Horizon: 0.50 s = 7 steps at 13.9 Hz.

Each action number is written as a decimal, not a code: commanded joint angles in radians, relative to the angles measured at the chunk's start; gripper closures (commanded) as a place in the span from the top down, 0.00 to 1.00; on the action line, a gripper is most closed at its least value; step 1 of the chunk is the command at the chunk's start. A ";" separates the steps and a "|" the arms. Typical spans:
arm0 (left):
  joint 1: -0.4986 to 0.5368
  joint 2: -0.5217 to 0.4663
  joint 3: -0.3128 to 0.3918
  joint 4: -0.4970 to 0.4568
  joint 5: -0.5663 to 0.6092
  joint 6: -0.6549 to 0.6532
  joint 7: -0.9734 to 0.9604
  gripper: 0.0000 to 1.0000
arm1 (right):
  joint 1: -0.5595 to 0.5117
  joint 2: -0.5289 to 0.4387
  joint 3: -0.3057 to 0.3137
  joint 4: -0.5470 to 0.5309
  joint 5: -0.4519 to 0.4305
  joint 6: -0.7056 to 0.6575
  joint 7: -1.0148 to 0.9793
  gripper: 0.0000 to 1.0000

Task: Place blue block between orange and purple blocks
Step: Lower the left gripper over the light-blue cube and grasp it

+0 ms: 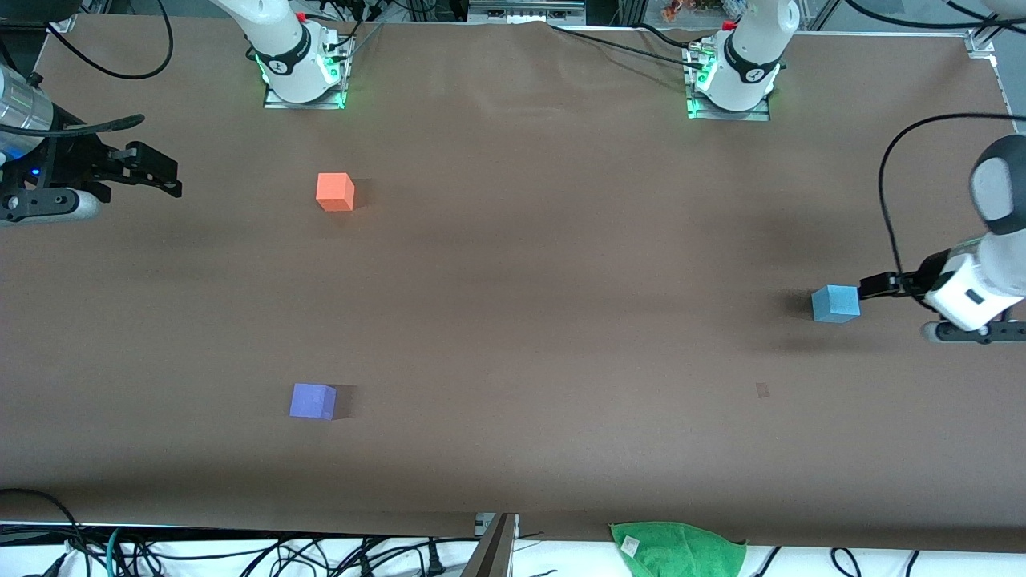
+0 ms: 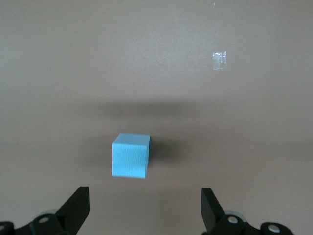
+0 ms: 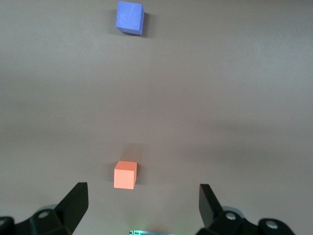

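Note:
My left gripper should next grip the blue block's opposite sides, so it can place the blue block [image 1: 835, 304] between the orange and purple blocks.
The light blue block [image 1: 835, 304] [image 2: 130, 155] rests on the brown table toward the left arm's end. My left gripper [image 1: 878, 285] [image 2: 145, 196] hovers well above it, open, with the block some way below the fingertips and not between them. The orange block [image 1: 335, 191] [image 3: 125, 175] sits toward the right arm's end, close to that arm's base. The purple block [image 1: 313, 401] [image 3: 130, 17] lies nearer the front camera, roughly in line with the orange one. My right gripper [image 1: 156, 172] [image 3: 142, 193] waits open and holds nothing over the right arm's end of the table.
A small scrap of clear tape [image 1: 762, 390] [image 2: 219, 60] lies on the table, nearer the front camera than the blue block. A green cloth [image 1: 677, 549] and cables hang at the table's near edge. The arm bases [image 1: 304, 76] stand along the back edge.

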 commanded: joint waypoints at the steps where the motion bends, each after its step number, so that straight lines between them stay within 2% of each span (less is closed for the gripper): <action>1: 0.029 -0.037 -0.007 -0.152 0.018 0.175 0.058 1.00 | 0.003 -0.012 0.001 -0.003 -0.006 -0.007 0.000 1.00; 4: 0.046 -0.024 -0.005 -0.312 0.021 0.422 0.088 1.00 | 0.003 -0.012 0.001 -0.003 -0.006 -0.007 0.000 1.00; 7: 0.080 0.022 -0.005 -0.363 0.029 0.539 0.125 1.00 | 0.001 -0.012 0.000 -0.003 -0.006 -0.007 0.000 1.00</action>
